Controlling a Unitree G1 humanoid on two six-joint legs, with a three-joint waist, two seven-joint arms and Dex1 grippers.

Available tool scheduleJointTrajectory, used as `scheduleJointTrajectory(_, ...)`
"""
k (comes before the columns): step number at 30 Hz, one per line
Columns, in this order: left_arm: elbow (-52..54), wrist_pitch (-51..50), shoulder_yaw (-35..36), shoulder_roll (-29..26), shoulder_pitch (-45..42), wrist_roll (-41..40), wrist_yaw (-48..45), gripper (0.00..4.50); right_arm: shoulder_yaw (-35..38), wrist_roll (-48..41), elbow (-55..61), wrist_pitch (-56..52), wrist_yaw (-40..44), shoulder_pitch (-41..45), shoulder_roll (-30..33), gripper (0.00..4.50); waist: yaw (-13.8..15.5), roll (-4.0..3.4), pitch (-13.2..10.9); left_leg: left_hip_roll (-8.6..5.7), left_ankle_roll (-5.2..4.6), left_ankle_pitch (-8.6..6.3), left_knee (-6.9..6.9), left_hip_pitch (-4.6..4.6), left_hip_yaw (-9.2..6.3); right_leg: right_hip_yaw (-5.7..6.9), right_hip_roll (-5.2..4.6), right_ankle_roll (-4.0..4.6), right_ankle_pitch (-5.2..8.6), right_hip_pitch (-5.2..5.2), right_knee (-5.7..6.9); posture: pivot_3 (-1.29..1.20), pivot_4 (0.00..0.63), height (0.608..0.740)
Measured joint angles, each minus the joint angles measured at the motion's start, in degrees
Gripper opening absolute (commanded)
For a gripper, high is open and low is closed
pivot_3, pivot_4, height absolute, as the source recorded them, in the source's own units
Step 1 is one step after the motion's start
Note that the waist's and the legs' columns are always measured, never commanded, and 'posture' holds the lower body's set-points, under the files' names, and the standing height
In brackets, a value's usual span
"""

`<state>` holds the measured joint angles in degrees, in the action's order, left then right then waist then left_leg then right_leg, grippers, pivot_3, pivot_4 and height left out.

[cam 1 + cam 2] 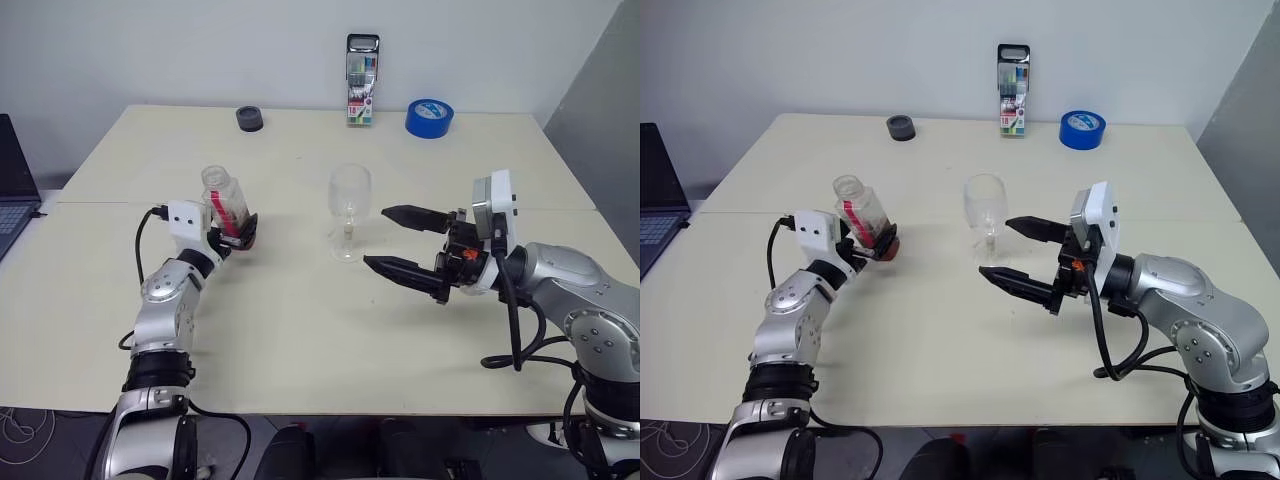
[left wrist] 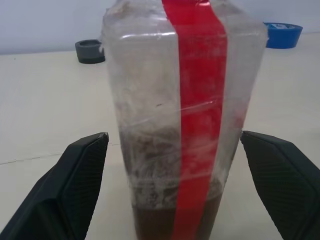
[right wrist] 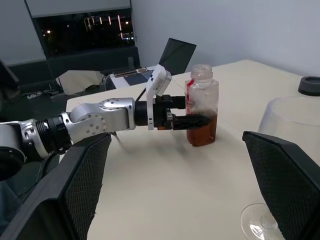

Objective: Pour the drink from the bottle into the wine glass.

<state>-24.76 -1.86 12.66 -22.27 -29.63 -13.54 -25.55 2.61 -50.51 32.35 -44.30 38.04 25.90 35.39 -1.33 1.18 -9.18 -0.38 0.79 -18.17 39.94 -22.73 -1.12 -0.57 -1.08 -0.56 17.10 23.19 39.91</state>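
Observation:
Next, the left gripper grabs the bottle by its flat-sided lower half (image 1: pixel 233 225), since the bottle narrows at its shoulder (image 1: pixel 218 189) to a round neck.
The bottle (image 1: pixel 225 203) stands upright on the left part of the table, clear, with a red strip down its side and no cap on its mouth. The tea-coloured drink (image 3: pixel 202 131) fills only its bottom. My left gripper (image 1: pixel 238 235) is open, with one finger on each side of the bottle's lower half; in the left wrist view a gap shows between each finger and the bottle (image 2: pixel 175 100). The wine glass (image 1: pixel 350 200) stands at the table's middle. To its right, high above the table, my right gripper (image 1: pixel 376 237) is open, pointing toward the glass and holding nothing.
A marker pack (image 1: pixel 361 80), a blue tape roll (image 1: pixel 429 117) and a dark round lid-like object (image 1: pixel 250 118) sit along the table's far edge. A laptop (image 1: pixel 12 190) lies off the table's left side.

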Motion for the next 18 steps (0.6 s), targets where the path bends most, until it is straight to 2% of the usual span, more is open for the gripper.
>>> scheduleJointTrajectory(3,-2.93,1.67,-0.01,0.05,-1.74,0.56,-0.01,4.50,0.00,0.21,0.00,0.00,-0.60,0.01,0.00,4.49,-0.02,0.00,0.00,0.00,0.01,0.01,0.00,-0.01,0.00,0.00,0.00,0.00,0.00,0.00,0.00,0.00,0.150,0.740)
scheduleJointTrajectory(6,-4.99,3.29,0.00,0.04,-2.25,0.74,-0.13,3.93,0.01,0.25,0.00,0.00,-1.00,0.01,0.00,4.50,-0.03,0.00,0.00,0.00,0.02,0.01,0.00,0.00,0.00,0.00,0.00,0.00,0.00,0.01,0.00,0.00,0.150,0.740)
scheduleJointTrajectory(13,-7.52,4.87,0.04,0.01,-2.65,0.87,-0.31,1.87,0.04,0.29,0.01,0.01,-2.07,-0.05,-0.02,4.50,-0.06,0.00,0.00,0.00,0.02,0.01,0.00,0.00,-0.01,0.00,0.00,0.00,0.00,0.01,0.01,0.00,0.150,0.740)
scheduleJointTrajectory(18,-8.75,5.72,0.03,-0.07,-3.20,0.97,-0.38,1.75,0.04,0.34,0.16,0.05,-2.69,-0.26,-0.06,4.50,-0.04,0.00,0.00,0.00,0.03,0.02,0.01,-0.01,-0.01,0.01,0.00,0.00,0.00,0.01,0.01,0.00,0.150,0.740)
